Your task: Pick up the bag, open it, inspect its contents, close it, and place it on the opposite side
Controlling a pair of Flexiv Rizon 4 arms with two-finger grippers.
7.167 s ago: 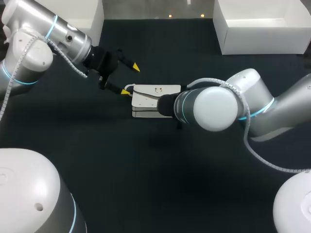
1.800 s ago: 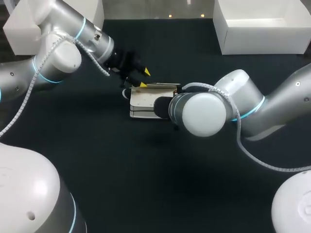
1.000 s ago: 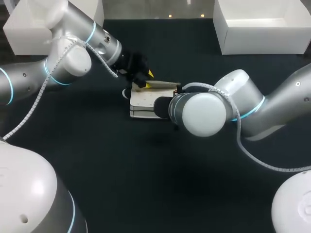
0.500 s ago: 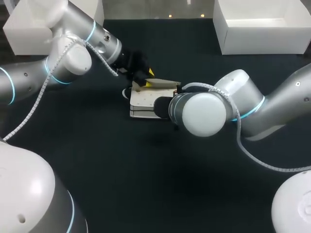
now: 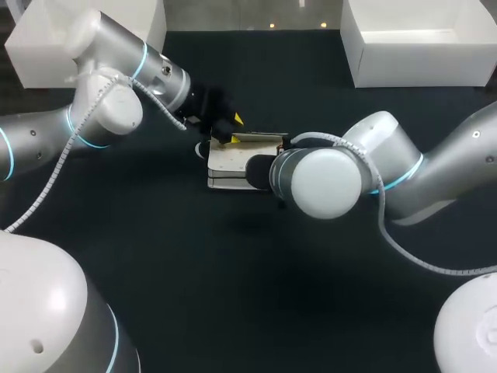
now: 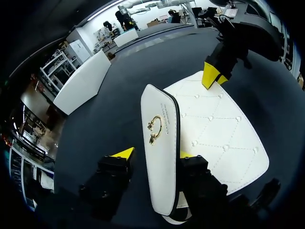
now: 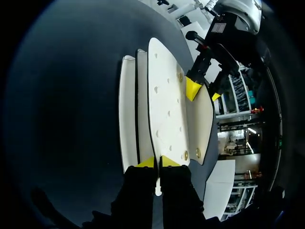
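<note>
I will grab the flap by its raised edge (image 5: pixel 241 137) with my left gripper next, because the flap stands up while the quilted body (image 5: pixel 229 161) lies flat.
A white quilted bag (image 5: pixel 233 163) lies flat near the table's middle. Its flap (image 6: pixel 159 167), bearing a gold clasp (image 6: pixel 155 130), stands lifted off the bag body (image 6: pixel 219 138). My left gripper (image 5: pixel 231 128) is open around the flap's edge: one finger sits under the flap, the other stays apart on the outer side. My right gripper (image 7: pixel 157 162) is shut on the opposite edge of the bag (image 7: pixel 164 109); in the head view my right arm hides it. Its yellow tips (image 6: pixel 213 77) show at the bag's far edge in the left wrist view.
A white box (image 5: pixel 140 31) stands at the back left and another of about the same size (image 5: pixel 419 47) at the back right. Dark table surface (image 5: pixel 233 272) stretches in front of the bag.
The flap, flat earlier, is raised by my left gripper. In the last second that gripper shifted slightly at the flap's edge. My right arm has kept still.
</note>
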